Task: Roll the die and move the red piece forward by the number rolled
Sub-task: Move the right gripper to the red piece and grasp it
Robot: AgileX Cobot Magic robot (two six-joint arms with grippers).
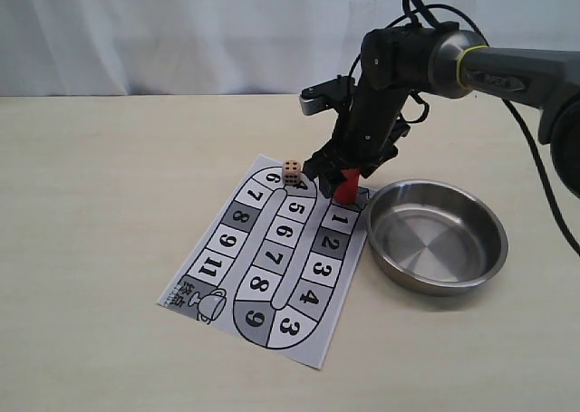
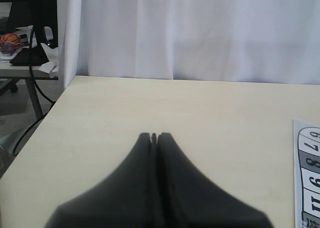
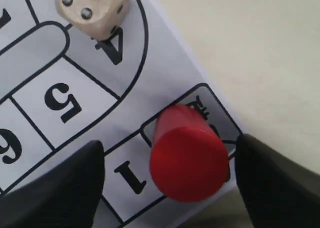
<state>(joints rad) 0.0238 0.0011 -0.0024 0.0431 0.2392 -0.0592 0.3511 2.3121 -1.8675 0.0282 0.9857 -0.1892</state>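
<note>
The robot's right gripper should close on the piece now, as its fingers are beside the red piece (image 3: 188, 160) on the start square (image 3: 202, 107) in the right wrist view.
The red piece (image 1: 345, 186) (image 3: 187, 155) stands upright on the start square of the paper board (image 1: 272, 258), just beyond square 1. My right gripper (image 1: 339, 175) (image 3: 170, 188) hangs directly over it, open, one finger on each side and a gap to both. The die (image 1: 292, 171) (image 3: 91, 10) rests on the board at square 4, three pips showing on top in the right wrist view. My left gripper (image 2: 154, 137) is shut and empty above bare table, out of the exterior view.
A steel bowl (image 1: 438, 236) sits empty just right of the board. The board's edge (image 2: 306, 178) shows at the side of the left wrist view. A white curtain backs the table; a desk with clutter (image 2: 20, 47) lies past the table's corner.
</note>
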